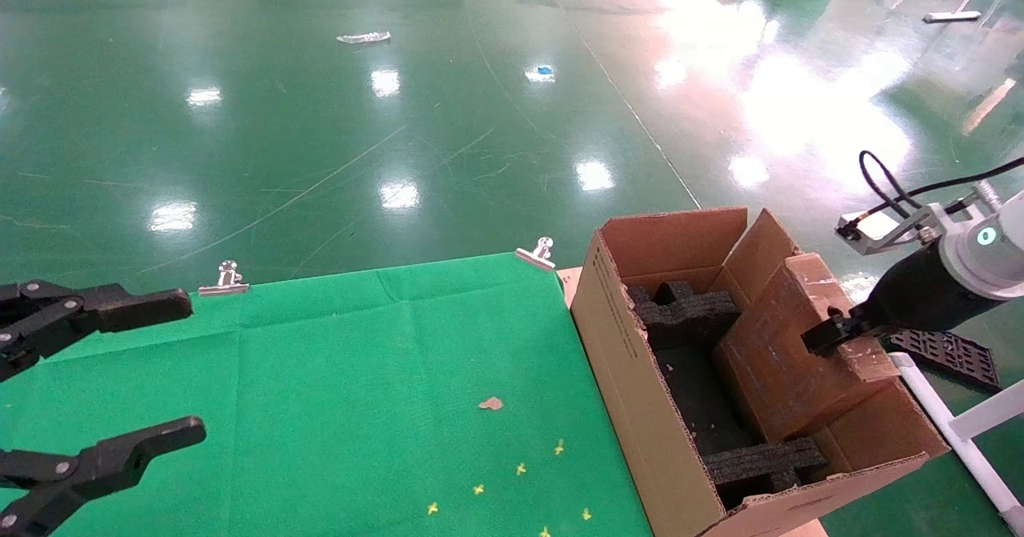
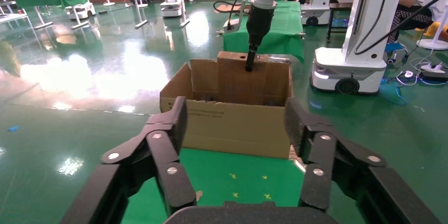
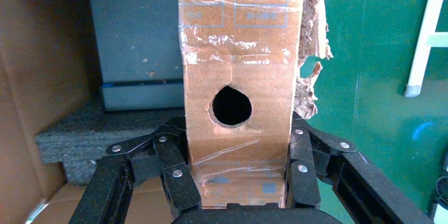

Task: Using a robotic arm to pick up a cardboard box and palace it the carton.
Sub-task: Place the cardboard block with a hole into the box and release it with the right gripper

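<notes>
The bottom of the box is high above the black foam, so it's too early to let go and for now my right gripper keeps hold of the top of the cardboard box. It should lower the box about 10 cm first, then let go.
The large brown carton stands at the right edge of the green table, with black foam inserts inside. My right gripper, on the white arm with the black wrist, is shut on the top end of the small taped cardboard box. The box hangs from the gripper, partly inside the carton at its right side. In the right wrist view the box, with a round hole in it, sits between the fingers above foam. My left gripper is open and empty at the table's left; the left wrist view shows it facing the carton.
Two metal clips hold the green cloth at the table's far edge. A cardboard scrap and yellow marks lie on the cloth. A white pipe frame and a black tray are right of the carton.
</notes>
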Controlling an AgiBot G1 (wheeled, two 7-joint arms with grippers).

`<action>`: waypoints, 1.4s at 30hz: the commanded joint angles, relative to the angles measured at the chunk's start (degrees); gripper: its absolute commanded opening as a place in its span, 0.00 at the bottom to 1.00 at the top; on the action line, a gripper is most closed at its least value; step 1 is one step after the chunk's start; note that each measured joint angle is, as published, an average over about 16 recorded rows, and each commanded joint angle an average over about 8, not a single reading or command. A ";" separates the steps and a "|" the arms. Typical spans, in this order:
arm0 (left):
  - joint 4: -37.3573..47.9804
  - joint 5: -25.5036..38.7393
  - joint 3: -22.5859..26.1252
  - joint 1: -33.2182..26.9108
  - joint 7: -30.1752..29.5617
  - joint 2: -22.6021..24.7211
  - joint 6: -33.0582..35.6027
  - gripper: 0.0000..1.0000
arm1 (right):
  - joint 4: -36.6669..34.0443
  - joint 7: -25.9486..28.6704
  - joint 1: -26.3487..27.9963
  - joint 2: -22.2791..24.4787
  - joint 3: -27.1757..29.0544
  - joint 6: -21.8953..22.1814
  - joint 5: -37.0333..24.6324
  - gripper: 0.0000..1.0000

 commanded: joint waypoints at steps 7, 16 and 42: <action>0.00 -0.02 0.03 -0.01 0.01 -0.01 -0.01 1.00 | -6.69 -3.05 -5.80 -3.97 0.48 3.56 2.09 0.00; 0.00 -0.04 0.06 -0.01 0.03 -0.02 -0.02 1.00 | -12.59 -6.51 -13.80 -8.04 2.22 9.29 5.80 0.00; 0.00 -0.10 0.14 -0.03 0.07 -0.06 -0.06 1.00 | -23.51 -13.93 -18.73 -12.81 3.94 11.42 8.82 1.00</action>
